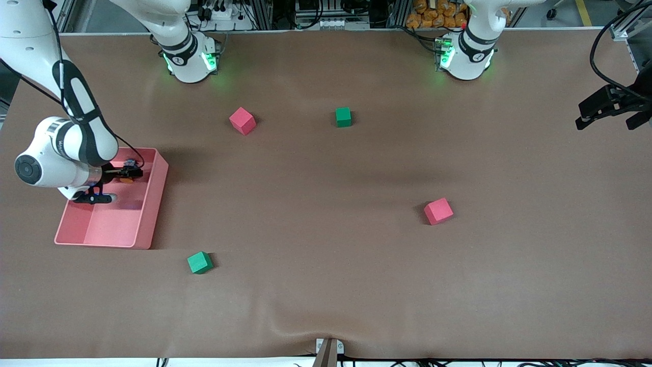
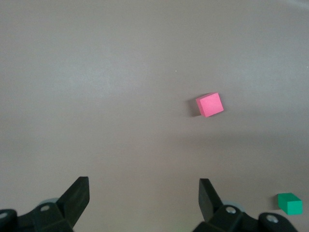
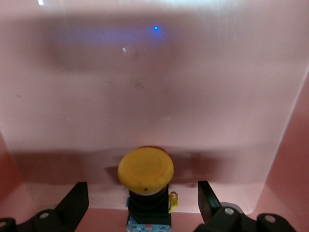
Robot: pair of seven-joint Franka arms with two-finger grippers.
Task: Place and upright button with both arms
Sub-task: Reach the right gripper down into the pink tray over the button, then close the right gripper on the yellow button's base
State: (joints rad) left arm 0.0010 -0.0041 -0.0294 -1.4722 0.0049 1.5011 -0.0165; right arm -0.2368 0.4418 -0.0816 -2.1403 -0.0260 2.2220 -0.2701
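My fingers are on both sides of the button's black body (image 3: 147,205) below its cap, so it is time for my right gripper to close on it now.
The button (image 3: 146,170) has a round orange cap on a black body with a blue base. It sits in the pink bin (image 1: 153,204) at the right arm's end of the table, and shows as an orange spot in the front view (image 1: 126,179). My right gripper (image 3: 142,189) is down in the bin (image 3: 154,87) with its fingers open on either side of the button, a gap on each side; it also shows in the front view (image 1: 125,173). My left gripper (image 2: 143,186) is open and empty, waiting up in the air over the left arm's end of the table (image 1: 606,109).
Two red cubes (image 1: 242,121) (image 1: 438,211) and two green cubes (image 1: 343,116) (image 1: 199,262) lie scattered on the brown table. The left wrist view shows a red cube (image 2: 209,104) and a green cube (image 2: 289,203) below.
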